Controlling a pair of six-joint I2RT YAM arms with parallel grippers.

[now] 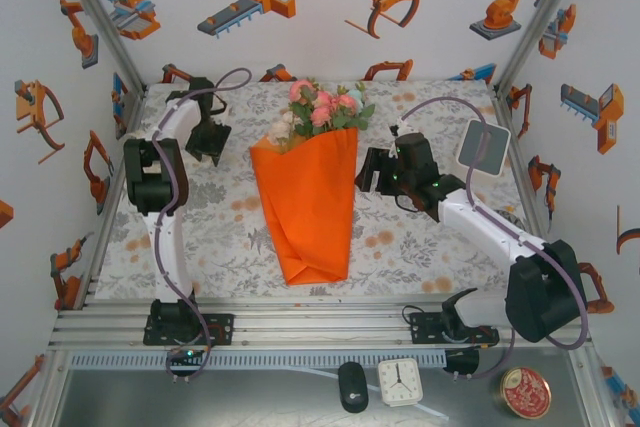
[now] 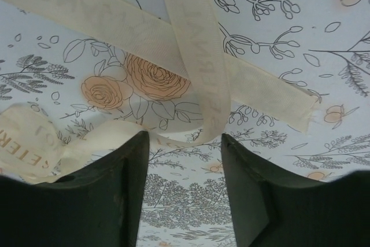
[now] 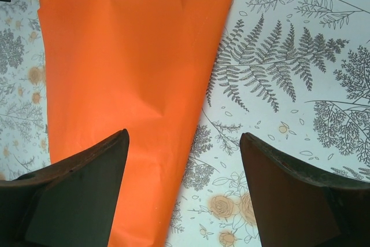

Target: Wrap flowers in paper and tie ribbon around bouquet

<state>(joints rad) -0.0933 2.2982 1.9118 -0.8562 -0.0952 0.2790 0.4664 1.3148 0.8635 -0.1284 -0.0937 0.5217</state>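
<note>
I will next grab the cream ribbon [image 2: 196, 67] with my left gripper at its looped bend [image 2: 207, 133], so an end stays free for my right gripper to tie.
The bouquet lies in the middle of the table: pink and white flowers [image 1: 322, 107] stick out of the far end of a bright orange paper [image 1: 305, 207] cone that tapers toward me. My left gripper [image 1: 212, 142] hovers at the far left of the table, apart from the cone. In the left wrist view it [image 2: 185, 143] stands open, with the cream ribbon [image 2: 196, 67] crossing and looping on the cloth just past its fingertips. My right gripper [image 1: 368, 175] is open beside the cone's right edge. Its [image 3: 184, 143] jaws straddle the paper [image 3: 127, 56] edge, one finger over paper, one over cloth.
A grey-and-orange floral tablecloth [image 1: 420, 247] covers the table. An open white-rimmed plastic box [image 1: 483, 147] stands at the right rear. On the near shelf sit a black oval object [image 1: 352, 387], a small white clock [image 1: 400, 382] and a red round tin [image 1: 525, 392]. Printed walls enclose three sides.
</note>
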